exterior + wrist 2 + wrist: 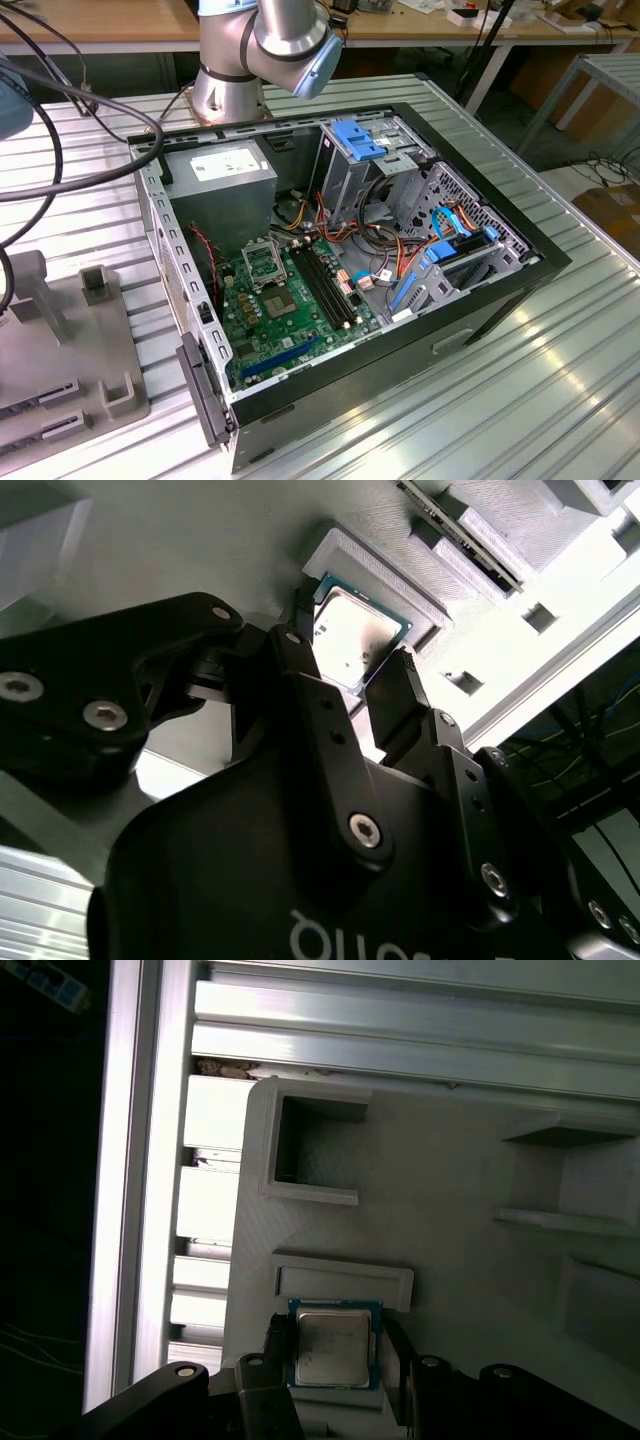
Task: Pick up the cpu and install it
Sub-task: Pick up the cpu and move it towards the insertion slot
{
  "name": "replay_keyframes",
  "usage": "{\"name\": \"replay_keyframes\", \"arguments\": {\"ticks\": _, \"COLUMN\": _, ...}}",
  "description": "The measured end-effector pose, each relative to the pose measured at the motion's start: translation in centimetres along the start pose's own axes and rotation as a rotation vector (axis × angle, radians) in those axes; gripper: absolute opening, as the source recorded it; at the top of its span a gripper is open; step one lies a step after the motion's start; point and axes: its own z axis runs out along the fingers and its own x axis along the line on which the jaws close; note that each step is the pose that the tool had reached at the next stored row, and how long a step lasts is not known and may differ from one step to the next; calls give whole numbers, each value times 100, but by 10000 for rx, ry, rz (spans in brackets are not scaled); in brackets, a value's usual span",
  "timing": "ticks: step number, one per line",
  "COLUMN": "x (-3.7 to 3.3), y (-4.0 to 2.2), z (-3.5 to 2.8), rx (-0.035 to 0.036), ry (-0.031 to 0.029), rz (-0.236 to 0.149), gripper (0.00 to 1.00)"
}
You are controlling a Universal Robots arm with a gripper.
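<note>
The raised edges of the holder block crowd the cpu's other edges, so the robot's gripper should grab the cpu (333,1345) by its exposed green side edges next.
The cpu (333,1345) is a small square chip with a silver-grey top and a green rim. It lies flat in a recess of the grey holder block (450,1210) and also appears in the second wrist view as the cpu (357,640). My gripper (335,1355) hangs right over it, open, with one black finger (276,1352) at one edge and the other finger (402,1360) a sliver off the opposite edge. In the second wrist view my gripper (350,648) straddles the chip the same way. The green motherboard (290,310) with its silver socket frame (262,265) lies in the open computer case.
The grey holder block (60,400) sits at the exterior view's left, beside the black case (480,300) on the ribbed metal table. Loose black cables (70,130) hang over the block. Raised lips and pockets (315,1150) surround the chip's recess.
</note>
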Motion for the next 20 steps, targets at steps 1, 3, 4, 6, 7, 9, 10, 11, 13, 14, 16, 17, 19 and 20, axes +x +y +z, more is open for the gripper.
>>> {"name": "replay_keyframes", "arguments": {"ticks": 1, "x": 0, "y": 0, "z": 2, "rx": 1, "ry": 1, "rz": 0, "gripper": 49}}
{"name": "replay_keyframes", "arguments": {"ticks": 3, "x": 0, "y": 0, "z": 4, "rx": 1, "ry": 1, "rz": 0, "gripper": 49}}
{"name": "replay_keyframes", "arguments": {"ticks": 4, "x": 0, "y": 0, "z": 6, "rx": 1, "ry": 1, "rz": 0, "gripper": 49}}
{"name": "replay_keyframes", "arguments": {"ticks": 6, "x": 0, "y": 0, "z": 7, "rx": 1, "ry": 1, "rz": 0, "gripper": 49}}
{"name": "replay_keyframes", "arguments": {"ticks": 7, "x": 0, "y": 0, "z": 7, "rx": 1, "ry": 2, "rz": 0, "gripper": 48}}
{"name": "replay_keyframes", "arguments": {"ticks": 9, "x": 0, "y": 0, "z": 7, "rx": 2, "ry": 3, "rz": 0, "gripper": 41}}
{"name": "replay_keyframes", "arguments": {"ticks": 10, "x": 0, "y": 0, "z": 8, "rx": 2, "ry": 2, "rz": -1, "gripper": 41}}
{"name": "replay_keyframes", "arguments": {"ticks": 11, "x": 0, "y": 0, "z": 8, "rx": 2, "ry": 1, "rz": 0, "gripper": 41}}
{"name": "replay_keyframes", "arguments": {"ticks": 13, "x": 0, "y": 0, "z": 8, "rx": 1, "ry": 1, "rz": 0, "gripper": 41}}
{"name": "replay_keyframes", "arguments": {"ticks": 14, "x": -1, "y": 0, "z": 8, "rx": 1, "ry": 1, "rz": 0, "gripper": 41}}
{"name": "replay_keyframes", "arguments": {"ticks": 16, "x": 0, "y": 0, "z": -40, "rx": -8, "ry": 4, "rz": 276, "gripper": 41}}
{"name": "replay_keyframes", "arguments": {"ticks": 17, "x": -1, "y": -1, "z": -41, "rx": -14, "ry": 5, "rz": 413, "gripper": 41}}
{"name": "replay_keyframes", "arguments": {"ticks": 19, "x": 4, "y": -3, "z": -189, "rx": -15, "ry": 10, "rz": 414, "gripper": 41}}
{"name": "replay_keyframes", "arguments": {"ticks": 20, "x": 4, "y": -3, "z": -190, "rx": -15, "ry": 10, "rz": 414, "gripper": 41}}
